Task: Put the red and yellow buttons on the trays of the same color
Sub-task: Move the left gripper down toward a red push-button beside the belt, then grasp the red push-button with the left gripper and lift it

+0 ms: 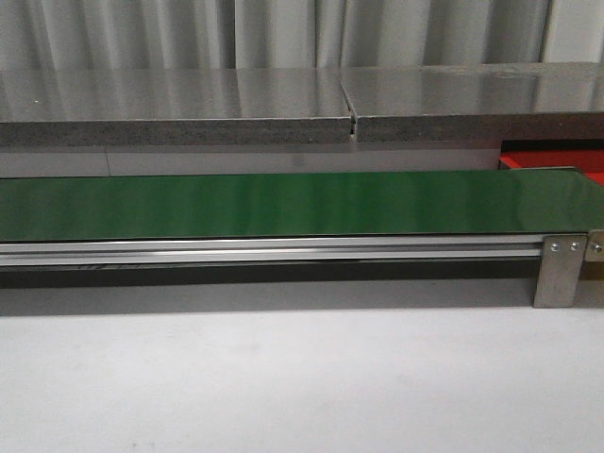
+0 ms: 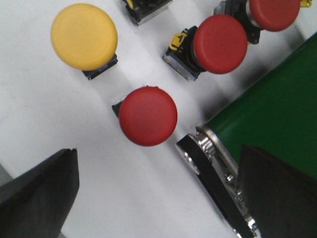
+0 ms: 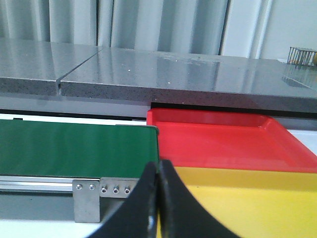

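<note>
My left gripper needs to go about 5 cm lower toward the nearest red button before it closes, because my fingers are still above it in the left wrist view.
In the left wrist view several buttons stand on the white table: a red button (image 2: pixel 148 115) nearest my fingers, a yellow button (image 2: pixel 84 36), and two more red buttons (image 2: pixel 220 43) (image 2: pixel 274 13). My left gripper (image 2: pixel 158 198) is open and empty, its jaws wide apart above the table short of the nearest red button. In the right wrist view a red tray (image 3: pixel 223 144) lies beyond a yellow tray (image 3: pixel 247 203), both empty. My right gripper (image 3: pixel 159 168) is shut on nothing, in front of the trays. The front view shows only a corner of the red tray (image 1: pixel 552 160).
The long green belt (image 1: pixel 283 203) runs across the front view on an aluminium frame (image 1: pixel 557 269); its end roller (image 2: pixel 218 178) lies close to my left gripper. A grey stone shelf (image 1: pixel 283 104) stands behind. The belt's right end (image 3: pixel 74 148) meets the trays.
</note>
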